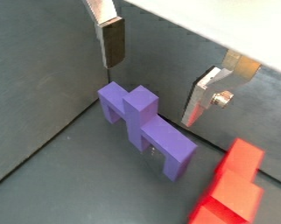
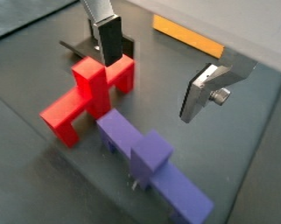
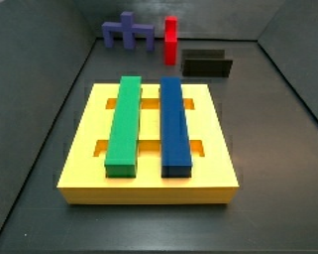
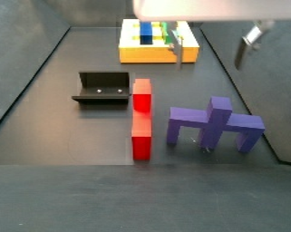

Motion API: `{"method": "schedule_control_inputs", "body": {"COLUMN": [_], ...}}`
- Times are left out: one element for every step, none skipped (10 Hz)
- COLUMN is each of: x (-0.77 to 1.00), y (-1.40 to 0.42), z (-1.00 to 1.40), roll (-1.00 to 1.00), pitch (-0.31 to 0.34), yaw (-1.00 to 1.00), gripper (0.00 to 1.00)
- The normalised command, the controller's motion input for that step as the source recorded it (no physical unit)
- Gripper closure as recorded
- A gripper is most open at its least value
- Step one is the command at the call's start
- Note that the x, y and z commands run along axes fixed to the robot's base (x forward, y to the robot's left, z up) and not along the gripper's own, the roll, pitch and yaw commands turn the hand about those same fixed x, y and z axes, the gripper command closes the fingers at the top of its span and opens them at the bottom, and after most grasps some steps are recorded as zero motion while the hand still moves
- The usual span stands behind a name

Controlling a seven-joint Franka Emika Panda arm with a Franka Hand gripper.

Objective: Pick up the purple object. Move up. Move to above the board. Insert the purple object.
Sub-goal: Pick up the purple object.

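Observation:
My gripper should next hold the purple object by its central top stub point(image 3: 127, 18), so its legs stay free to go into the yellow board point(image 3: 148, 139).
The purple object point(image 1: 144, 128) point(image 2: 150, 163) stands on the dark floor on its legs, its stub pointing up, in both wrist views. It also shows in both side views point(image 3: 126, 31) point(image 4: 216, 125). My gripper point(image 1: 156, 70) point(image 2: 156, 66) hangs open above the floor, close to the purple object but not touching it, with nothing between its fingers point(image 1: 111, 41). Two silver fingers show in a side view. The yellow board point(image 3: 148, 139) point(image 4: 154, 52) lies apart from them, with a green bar point(image 3: 123, 124) and a dark-blue bar point(image 3: 174, 124) in its slots.
A red upright block point(image 4: 141, 118) point(image 2: 87, 98) point(image 1: 231, 187) stands beside the purple object. The black fixture point(image 4: 104, 88) point(image 3: 206, 63) sits on the floor next to the red block. Dark walls enclose the floor on all sides.

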Motion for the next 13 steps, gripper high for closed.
{"method": "schedule_control_inputs", "body": {"x": [-0.32,-0.34,-0.28,0.00,0.00,-0.04,-0.02,0.00,0.00,-0.09,-0.13,-0.15,-0.13], "y": [0.14,0.14,0.18,0.18,0.11,0.08,0.03,0.05,0.05,0.03,0.02,0.00,0.04], "z": [-0.19,-0.19,-0.25,-0.30,-0.30,-0.29,-0.26,-0.23,-0.23,-0.22,-0.24,-0.27,-0.28], "roll": [0.10,0.10,0.15,0.13,0.17,0.19,0.14,0.11,0.12,0.13,0.15,0.18,0.19], "pitch": [-0.070,-0.073,-0.059,-0.056,-0.037,-0.036,-0.020,0.000,0.000,0.000,-0.019,-0.053,-0.089], "yaw": [-0.42,-0.41,-0.18,0.09,0.06,0.05,0.00,0.00,0.00,0.00,0.00,0.00,0.02], "gripper": [0.00,0.00,0.00,0.00,0.00,0.00,0.00,0.00,0.00,0.00,0.00,0.00,0.00]}}
